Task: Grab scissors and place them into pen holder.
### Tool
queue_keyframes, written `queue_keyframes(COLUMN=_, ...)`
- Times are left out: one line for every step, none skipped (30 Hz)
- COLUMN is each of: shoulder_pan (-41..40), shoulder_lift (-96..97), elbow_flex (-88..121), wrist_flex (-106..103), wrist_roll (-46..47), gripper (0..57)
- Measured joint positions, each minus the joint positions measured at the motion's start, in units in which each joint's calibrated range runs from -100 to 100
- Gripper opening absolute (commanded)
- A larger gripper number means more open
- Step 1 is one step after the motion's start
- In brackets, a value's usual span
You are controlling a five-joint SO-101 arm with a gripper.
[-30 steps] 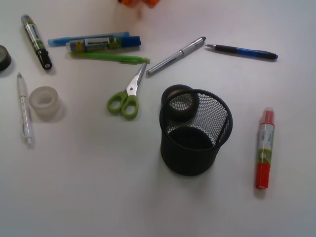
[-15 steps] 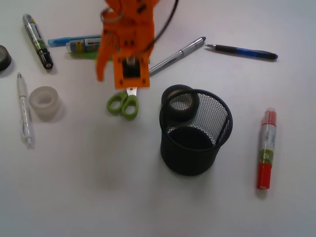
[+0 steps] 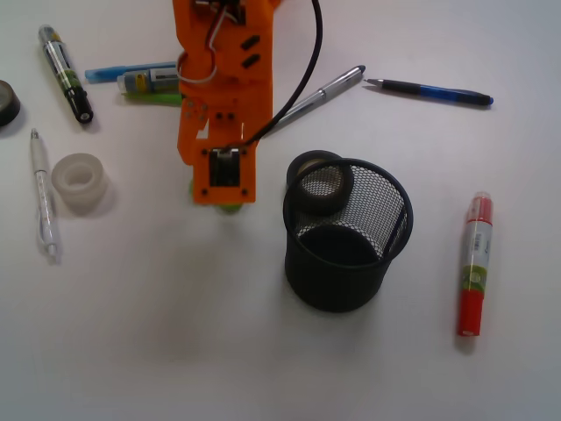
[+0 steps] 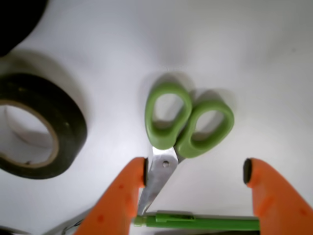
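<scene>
My gripper is to grab the scissors (image 4: 188, 122) by their green loop handles next, so the silver blades stay free to go into the pen holder.
The scissors (image 4: 188, 122) lie flat on the white table, with lime-green loop handles and short silver blades. In the front view only a sliver of green handle (image 3: 230, 207) shows under the orange arm. My gripper (image 4: 195, 171) is open and hovers above the scissors, not yet around them. Its left fingertip (image 4: 139, 171) is above the blade near the pivot, and the right fingertip (image 4: 254, 174) stands apart. In the front view the gripper (image 3: 223, 189) is left of the black mesh pen holder (image 3: 386, 263), which stands upright.
A black tape roll (image 3: 320, 182) lies flat on the table behind the holder and also shows in the wrist view (image 4: 34, 127). A green pen (image 4: 205, 224) lies across the blade tips. A silver pen (image 3: 329, 88), blue pen (image 3: 429, 91), red marker (image 3: 473, 263), clear tape roll (image 3: 79, 182) and white pen (image 3: 42, 193) lie around.
The orange arm came in from the top and moved down over the scissors, which were in plain view a second ago and are now almost covered.
</scene>
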Motion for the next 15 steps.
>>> queue_keyframes(shoulder_pan=0.0, shoulder_lift=0.7, elbow_flex=-0.8, wrist_flex=0.1, wrist_roll=-0.4, gripper=22.4)
queue_keyframes(shoulder_pan=0.1, shoulder_lift=1.4, elbow_flex=-1.6, wrist_flex=0.2, wrist_roll=-0.6, gripper=22.4)
queue_keyframes(shoulder_pan=0.3, shoulder_lift=1.9, elbow_flex=-2.5, wrist_flex=0.2, wrist_roll=-0.8, gripper=22.0)
queue_keyframes(shoulder_pan=0.5, shoulder_lift=2.4, elbow_flex=-3.1, wrist_flex=0.2, wrist_roll=-0.9, gripper=22.0)
queue_keyframes(shoulder_pan=0.7, shoulder_lift=3.0, elbow_flex=-3.2, wrist_flex=0.2, wrist_roll=-1.0, gripper=22.0)
queue_keyframes(shoulder_pan=1.0, shoulder_lift=3.4, elbow_flex=-3.3, wrist_flex=0.2, wrist_roll=-1.1, gripper=22.0)
queue_keyframes(shoulder_pan=1.2, shoulder_lift=3.7, elbow_flex=-3.3, wrist_flex=0.2, wrist_roll=-1.1, gripper=22.0)
queue_keyframes(shoulder_pan=1.3, shoulder_lift=3.9, elbow_flex=-3.3, wrist_flex=0.2, wrist_roll=-1.1, gripper=21.9)
queue_keyframes(shoulder_pan=1.6, shoulder_lift=4.2, elbow_flex=-3.3, wrist_flex=0.2, wrist_roll=-1.2, gripper=21.8)
queue_keyframes(shoulder_pan=1.7, shoulder_lift=4.4, elbow_flex=-3.3, wrist_flex=0.2, wrist_roll=-1.2, gripper=20.6)
queue_keyframes(shoulder_pan=1.8, shoulder_lift=5.0, elbow_flex=-3.3, wrist_flex=0.2, wrist_roll=-1.2, gripper=18.2)
queue_keyframes(shoulder_pan=1.9, shoulder_lift=5.4, elbow_flex=-3.3, wrist_flex=0.2, wrist_roll=-1.2, gripper=15.0)
queue_keyframes(shoulder_pan=1.9, shoulder_lift=5.8, elbow_flex=-3.3, wrist_flex=0.2, wrist_roll=-1.2, gripper=12.5)
queue_keyframes(shoulder_pan=1.8, shoulder_lift=6.1, elbow_flex=-3.3, wrist_flex=0.2, wrist_roll=-1.2, gripper=11.3)
queue_keyframes(shoulder_pan=1.6, shoulder_lift=6.3, elbow_flex=-3.5, wrist_flex=0.2, wrist_roll=-1.2, gripper=11.3)
